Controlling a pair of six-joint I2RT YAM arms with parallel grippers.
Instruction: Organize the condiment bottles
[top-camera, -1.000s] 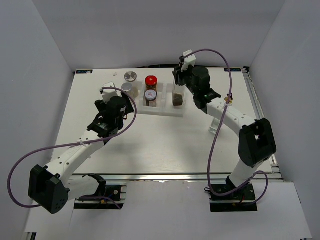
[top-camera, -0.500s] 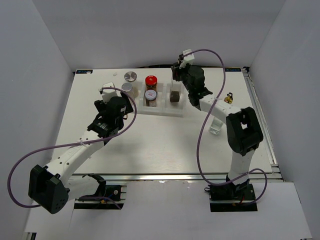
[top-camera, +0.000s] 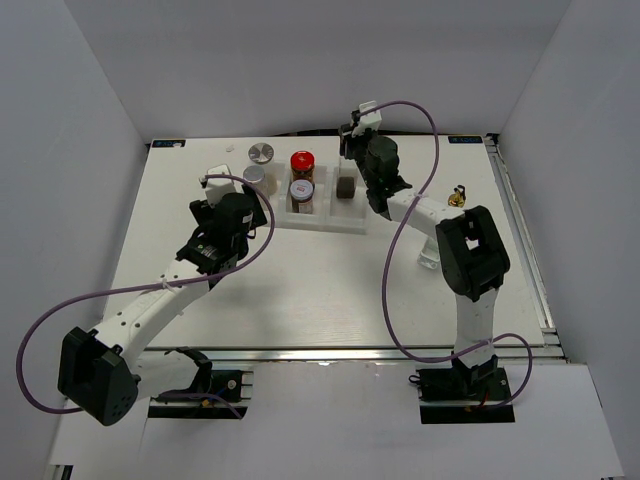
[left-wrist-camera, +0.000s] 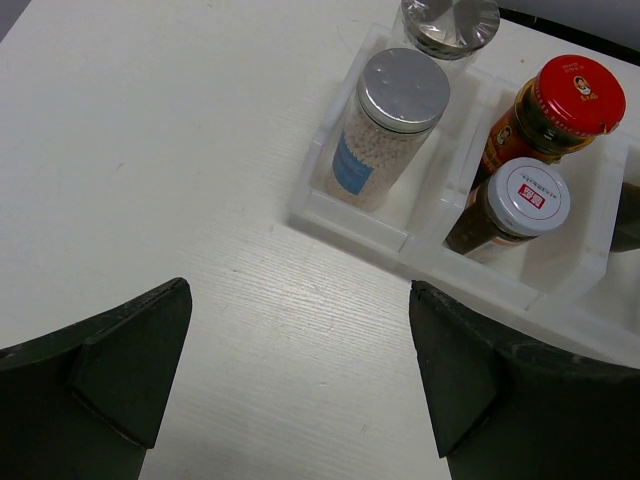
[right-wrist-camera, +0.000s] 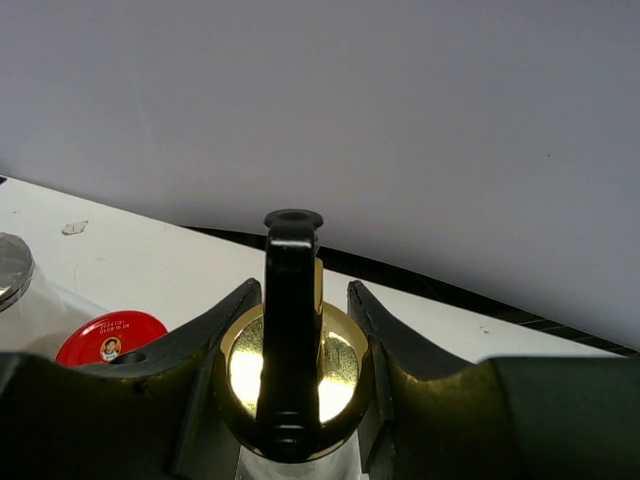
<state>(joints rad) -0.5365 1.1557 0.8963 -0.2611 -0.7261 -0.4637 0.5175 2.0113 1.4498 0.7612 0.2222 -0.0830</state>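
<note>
The glass bottle's dark lower part sits upright in the white tray's end section, so it is now time for my right gripper to release the bottle.
My right gripper (top-camera: 352, 160) is shut on the gold cap of a glass bottle (right-wrist-camera: 290, 372) with a black spout. The bottle's dark lower part (top-camera: 346, 187) is at the right compartment of the white tray (top-camera: 330, 226). I cannot tell if it rests on the tray. A red-lid jar (top-camera: 302, 161) and a white-lid jar (top-camera: 301, 190) stand in the middle compartment. A silver-lid jar (left-wrist-camera: 403, 90) stands in the left compartment. Another silver-lid jar (top-camera: 260, 153) stands at the back of the left compartment. My left gripper (left-wrist-camera: 300, 300) is open and empty over the table, in front of the tray's left end.
A second clear bottle with a gold spout (top-camera: 459, 195) stands on the right of the table, partly behind my right arm. White walls close in the table at the back and both sides. Purple cables loop off both arms.
My right gripper has carried the bottle a little left and back, and the right arm has folded in towards the middle. The left arm has not moved.
</note>
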